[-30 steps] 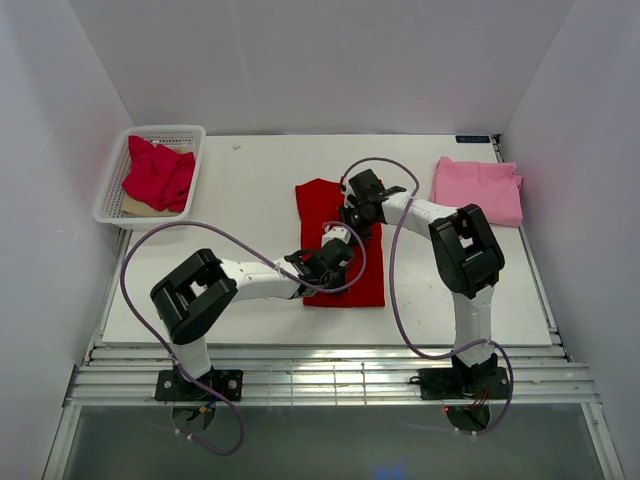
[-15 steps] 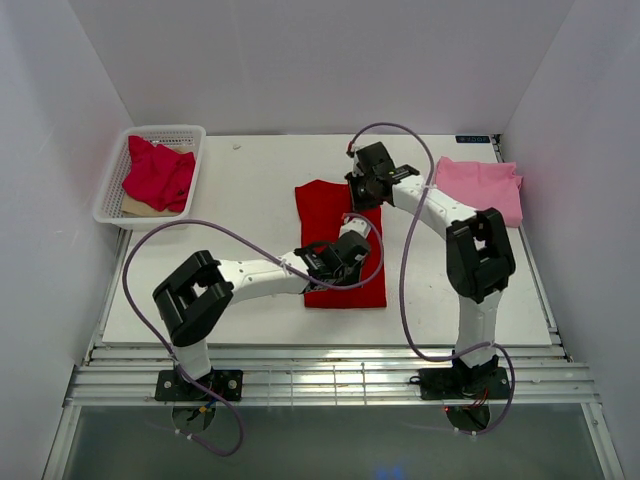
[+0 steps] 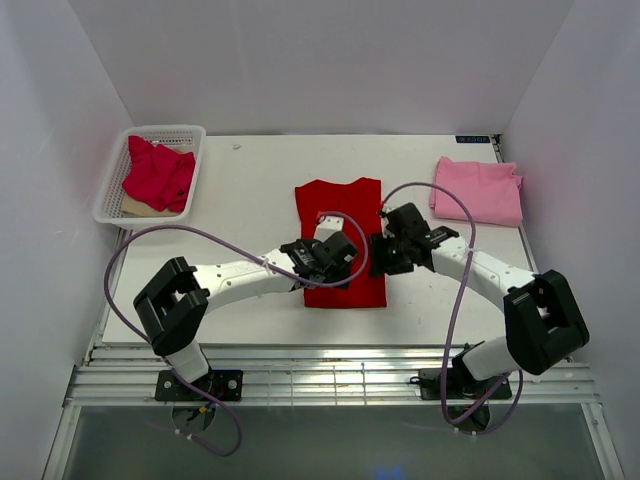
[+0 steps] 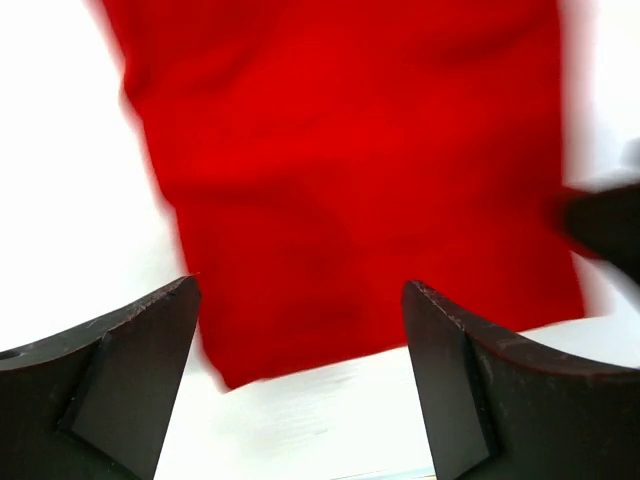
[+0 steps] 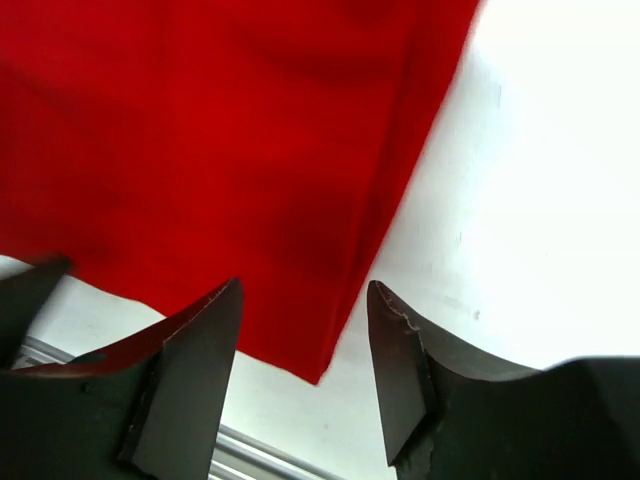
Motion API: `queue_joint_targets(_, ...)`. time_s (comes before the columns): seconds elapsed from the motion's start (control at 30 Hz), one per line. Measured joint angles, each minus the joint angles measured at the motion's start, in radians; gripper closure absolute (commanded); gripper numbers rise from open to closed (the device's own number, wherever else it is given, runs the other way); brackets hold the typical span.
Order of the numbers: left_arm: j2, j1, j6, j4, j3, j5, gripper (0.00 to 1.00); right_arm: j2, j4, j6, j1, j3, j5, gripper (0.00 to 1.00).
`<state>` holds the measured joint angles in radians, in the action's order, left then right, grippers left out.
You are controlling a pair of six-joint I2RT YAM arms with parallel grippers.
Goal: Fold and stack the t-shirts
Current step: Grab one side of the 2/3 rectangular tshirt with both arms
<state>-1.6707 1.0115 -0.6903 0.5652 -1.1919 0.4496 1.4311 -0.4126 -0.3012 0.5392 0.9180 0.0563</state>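
I need to move my left gripper lower before I close it on the hem's corner, because my fingers are hovering above the hem's corner and would miss it now.
A bright red t-shirt (image 3: 340,200) lies flat as a folded rectangle at the table's middle. It fills the left wrist view (image 4: 350,170) and the right wrist view (image 5: 200,130). My left gripper (image 3: 335,262) hovers over its near half, open with nothing between the fingers (image 4: 130,370). My right gripper (image 3: 380,260) hangs at the shirt's right edge, open and empty too (image 5: 305,340). A folded light pink t-shirt (image 3: 478,190) rests at the back right. A crimson t-shirt (image 3: 158,172) sits crumpled in the white basket (image 3: 112,190).
The white mesh basket stands at the back left by the wall, with a beige cloth (image 3: 140,207) under the crimson shirt. White walls close in the table on three sides. Purple cables loop from both arms over the table's near part.
Both grippers went from shut to open and let the red shirt go. The right gripper came from the shirt's far end to its right edge, nearer the front.
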Motion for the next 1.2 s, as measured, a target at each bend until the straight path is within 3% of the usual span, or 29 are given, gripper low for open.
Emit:
queue_joint_targets(0.27, 0.000, -0.001, -0.073, 0.082, 0.157, 0.003, 0.07, -0.087, -0.005, -0.071, 0.002, -0.166, 0.013, 0.38)
queue_joint_targets(0.8, 0.023, -0.003, -0.130, -0.024, 0.256, -0.036, 0.10, -0.078, 0.082, -0.131, 0.012, -0.261, 0.055, 0.40)
queue_joint_targets(0.9, 0.025, -0.003, -0.130, -0.043, 0.263, -0.047, 0.18, -0.074, 0.102, -0.141, 0.014, -0.272, 0.070, 0.41)
queue_joint_targets(1.1, 0.025, -0.002, -0.138, -0.061, 0.266, -0.075, 0.50, -0.064, 0.126, -0.150, 0.027, -0.275, 0.089, 0.51)
queue_joint_targets(1.17, 0.025, -0.002, -0.142, -0.070, 0.269, -0.083, 0.62, -0.063, 0.132, -0.151, 0.033, -0.280, 0.093, 0.71)
queue_joint_targets(1.2, 0.026, -0.002, -0.146, -0.074, 0.270, -0.087, 0.67, -0.063, 0.133, -0.155, 0.037, -0.285, 0.096, 0.89)
